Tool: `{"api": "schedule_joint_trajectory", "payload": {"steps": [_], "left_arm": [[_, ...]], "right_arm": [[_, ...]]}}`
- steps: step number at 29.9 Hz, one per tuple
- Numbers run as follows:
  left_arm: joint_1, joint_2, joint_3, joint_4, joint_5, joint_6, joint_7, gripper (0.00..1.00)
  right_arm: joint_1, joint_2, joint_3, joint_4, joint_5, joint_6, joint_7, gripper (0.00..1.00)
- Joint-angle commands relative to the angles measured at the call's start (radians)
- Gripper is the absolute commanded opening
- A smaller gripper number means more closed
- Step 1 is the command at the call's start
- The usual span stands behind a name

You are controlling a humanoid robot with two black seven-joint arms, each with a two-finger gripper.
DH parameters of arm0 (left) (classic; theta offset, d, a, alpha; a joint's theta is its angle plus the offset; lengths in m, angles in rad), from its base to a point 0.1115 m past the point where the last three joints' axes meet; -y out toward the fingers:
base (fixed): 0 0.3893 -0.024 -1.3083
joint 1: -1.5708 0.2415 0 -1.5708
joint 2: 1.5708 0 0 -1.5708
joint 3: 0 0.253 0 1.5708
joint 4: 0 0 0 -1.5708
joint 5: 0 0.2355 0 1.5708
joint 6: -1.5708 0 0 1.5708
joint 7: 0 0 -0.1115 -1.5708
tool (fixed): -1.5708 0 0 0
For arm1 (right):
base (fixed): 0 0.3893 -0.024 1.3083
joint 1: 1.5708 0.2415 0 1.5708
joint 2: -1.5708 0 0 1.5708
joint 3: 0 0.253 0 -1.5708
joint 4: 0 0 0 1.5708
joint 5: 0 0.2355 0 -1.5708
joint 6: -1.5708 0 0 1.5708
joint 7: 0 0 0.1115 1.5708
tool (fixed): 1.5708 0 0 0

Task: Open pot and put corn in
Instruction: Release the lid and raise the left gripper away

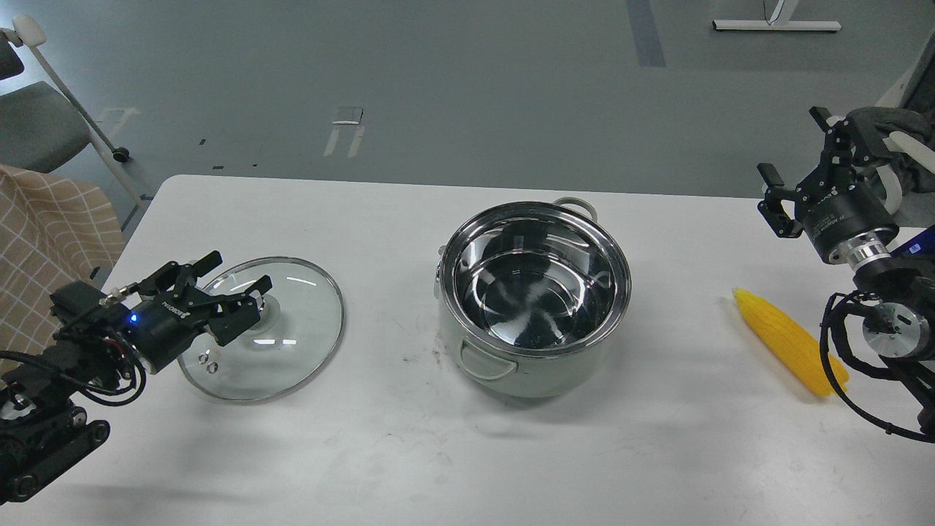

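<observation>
The long corn narrows to a slim tip. My right gripper will next grab the corn by its thick lower end.
The pale grey-green pot stands open in the middle of the white table, its steel inside empty. The glass lid lies flat on the table to its left. My left gripper hovers just over the lid's left half, open and empty, and its lower finger hides the knob. The yellow corn lies on the table at the right, its tapered end pointing away from me. My right gripper is open and empty, raised beyond the corn near the table's far right edge.
A checked cloth hangs beside the table's left edge and a chair stands behind it. My right arm's joints sit right next to the corn's near end.
</observation>
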Motion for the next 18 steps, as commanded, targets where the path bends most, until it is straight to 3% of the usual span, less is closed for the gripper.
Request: {"api": "schedule_joint_trajectory", "payload": {"steps": [1, 8, 12, 15, 18], "left_arm": [[-0.061, 0.020, 0.000, -0.061, -0.171, -0.015, 0.000, 0.97], [-0.271, 0.020, -0.012, -0.083, -0.713, -0.331, 0.000, 0.97], [-0.370, 0.018, -0.012, -0.083, -1.077, -0.582, 0.000, 0.97], [-0.383, 0.012, -0.030, -0.089, -1.213, -0.688, 0.000, 0.97], [-0.381, -0.020, -0.084, -0.094, -1.269, -0.742, 0.000, 0.97]], "right_arm": [[0.009, -0.037, -0.004, 0.031, -0.083, -0.008, 0.000, 0.98], [0.035, -0.202, -0.023, 0.144, -0.341, -0.034, 0.000, 0.98], [0.082, -0.349, -0.127, 0.224, -0.563, -0.037, 0.000, 0.98], [0.105, -0.423, -0.194, 0.256, -0.760, -0.070, 0.000, 0.98], [0.107, -0.512, -0.262, 0.303, -1.024, -0.134, 0.000, 0.98]]}}
